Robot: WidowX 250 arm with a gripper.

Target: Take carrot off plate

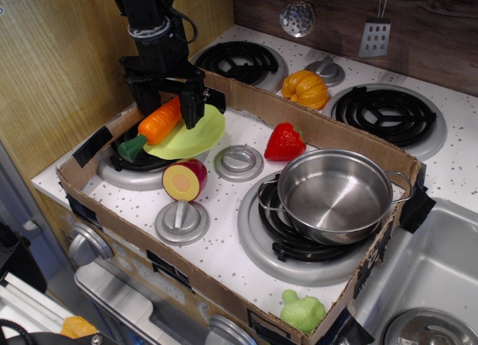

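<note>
My gripper grabs the carrot by its tapered orange body [169, 115] next, to take it off the lime-green plate [196, 135].
The orange carrot [158, 122] lies tilted across the left edge of the lime-green plate [196, 135], its green stub hanging down-left over the front-left burner. The plate rests tilted on that burner inside the cardboard box. My black gripper [169, 100] hangs just above the carrot's thin upper end, with the jaws spread wide. One finger [142, 98] is left of the carrot and the other [193, 106] is right of it over the plate. I cannot tell if a finger touches the carrot.
A cardboard box wall [246, 98] rings the stove top. Inside are a halved red-yellow fruit [184, 179], a red strawberry [284, 142], two silver knobs [239, 162] and a steel pot [334, 193]. A pumpkin [305, 88] sits behind the box.
</note>
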